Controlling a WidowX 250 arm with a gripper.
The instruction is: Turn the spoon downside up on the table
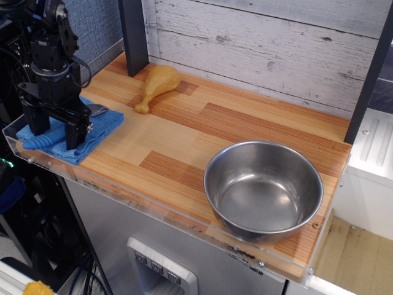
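My gripper needs to grab the spoon by its ribbed blue handle (42, 142) next, so it can turn the spoon over on the tabletop.
The spoon lies on a folded blue cloth (101, 126) at the left end of the wooden table (184, 141). Its silver bowl (98, 110) points toward the back right. Its ribbed blue handle (42, 142) points to the front left. My black gripper (54, 128) is low over the cloth and open. One finger (29, 120) stands left of the spoon's handle and the other (75, 133) stands right of it. The middle of the spoon is hidden behind the gripper. I cannot tell whether the fingers touch it.
A yellow toy chicken drumstick (157, 86) lies at the back left beside a black post (134, 37). A steel bowl (263, 190) stands at the front right. A clear acrylic rim (141, 200) edges the table front, and a whitewashed plank wall is behind.
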